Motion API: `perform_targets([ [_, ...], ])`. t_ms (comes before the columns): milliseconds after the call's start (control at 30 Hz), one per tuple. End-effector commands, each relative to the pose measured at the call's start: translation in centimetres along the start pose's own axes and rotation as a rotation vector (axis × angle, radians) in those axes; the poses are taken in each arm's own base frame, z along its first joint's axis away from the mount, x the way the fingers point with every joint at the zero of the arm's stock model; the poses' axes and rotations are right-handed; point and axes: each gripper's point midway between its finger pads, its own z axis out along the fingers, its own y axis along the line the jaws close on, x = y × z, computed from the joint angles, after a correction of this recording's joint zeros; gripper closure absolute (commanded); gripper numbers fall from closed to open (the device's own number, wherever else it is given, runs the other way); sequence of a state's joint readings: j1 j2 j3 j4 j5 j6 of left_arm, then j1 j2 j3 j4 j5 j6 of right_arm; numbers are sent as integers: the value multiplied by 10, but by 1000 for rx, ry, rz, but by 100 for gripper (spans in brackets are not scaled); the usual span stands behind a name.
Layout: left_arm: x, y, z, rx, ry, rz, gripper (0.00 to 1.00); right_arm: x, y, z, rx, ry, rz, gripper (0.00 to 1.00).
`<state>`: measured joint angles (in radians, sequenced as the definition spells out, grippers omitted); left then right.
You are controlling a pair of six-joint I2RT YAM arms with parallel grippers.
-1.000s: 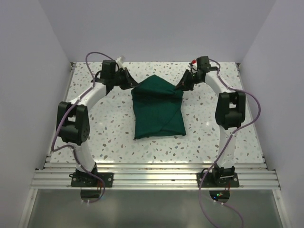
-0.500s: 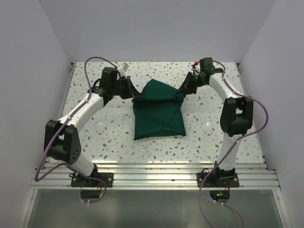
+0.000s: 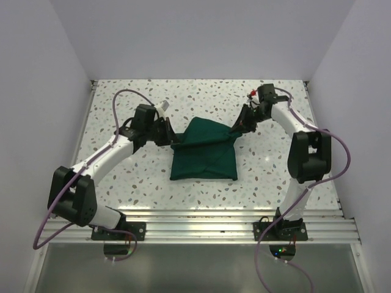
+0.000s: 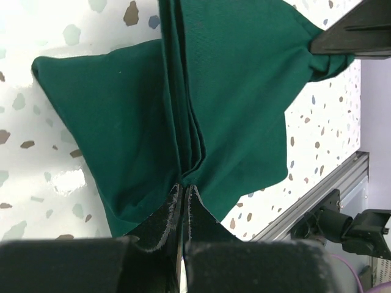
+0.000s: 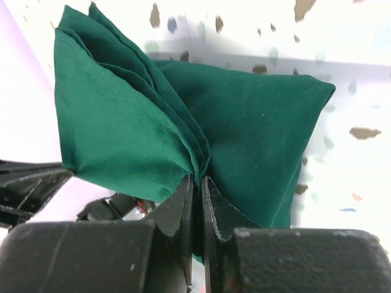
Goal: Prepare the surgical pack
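Note:
The corner would come down short of the pack's near edge if my right gripper opened now, so it moves the flap corner it holds toward that edge next.
The surgical pack [image 3: 204, 154] is a dark green fabric bundle lying mid-table, its far flap lifted and stretched between my two grippers. My left gripper [image 3: 173, 141] is shut on the flap's left corner; in the left wrist view the cloth [image 4: 232, 91] bunches into folds right at the closed fingertips [image 4: 183, 188]. My right gripper [image 3: 235, 130] is shut on the flap's right corner; in the right wrist view the green fabric [image 5: 256, 140] pleats into the closed fingertips [image 5: 197, 178]. Whatever the drape wraps is hidden.
The speckled white tabletop [image 3: 122, 177] surrounds the pack. White walls enclose the left, back and right sides. An aluminium rail [image 3: 201, 227] runs along the near edge, where both arm bases are bolted.
Both grippers have moved toward the near edge, carrying the flap's corners with them. The flap has folded over the bundle, which now looks shorter and squarer.

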<state>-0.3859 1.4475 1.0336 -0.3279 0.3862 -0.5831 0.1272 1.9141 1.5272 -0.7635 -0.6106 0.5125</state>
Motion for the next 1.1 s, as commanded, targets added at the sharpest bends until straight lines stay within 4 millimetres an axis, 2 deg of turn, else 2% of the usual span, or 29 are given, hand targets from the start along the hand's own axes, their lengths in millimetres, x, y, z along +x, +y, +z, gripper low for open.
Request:
perform_targets([
  [0,5,9,-14,-55,-25,21,100,11,4,-21,19,-32,-47,96],
  [100,16,17,-14,-84,8,19,100,25,-5,-22,35,-19,-51,96],
  [333,34,40,-12,-159,50,16,100,69,-23,-7,59,78,-81,90],
  [500,31,45,-10,-198,63,30,100,89,-22,-3,63,116,-110,77],
  [600,22,36,-15,-169,38,67,89,105,-27,-5,80,141,-120,70],
  [633,14,29,-17,-142,11,91,81,111,-30,-6,86,146,-122,66],
  [667,8,21,-19,-112,-4,106,77,114,-31,-7,87,152,-120,60],
  [700,1,14,-23,-90,-29,121,72,118,-33,-7,87,161,-119,58],
  [767,-18,-2,-28,-54,-86,151,68,124,-28,-11,60,170,-133,52],
  [867,-44,-22,-35,-8,-160,191,63,137,-23,-15,40,193,-171,49],
  [933,-59,-32,-29,32,-184,221,60,146,-26,-16,40,208,-167,48],
  [967,-60,-38,-24,65,-166,232,59,149,-24,-19,28,201,-168,47],
  [1000,-56,-32,-6,58,-116,215,57,154,-27,-19,23,209,-157,47],
  [1033,-65,-39,-2,83,-109,224,57,156,-26,-18,14,206,-159,46],
  [1067,-63,-42,7,99,-73,217,57,157,-25,-19,8,208,-152,44],
])
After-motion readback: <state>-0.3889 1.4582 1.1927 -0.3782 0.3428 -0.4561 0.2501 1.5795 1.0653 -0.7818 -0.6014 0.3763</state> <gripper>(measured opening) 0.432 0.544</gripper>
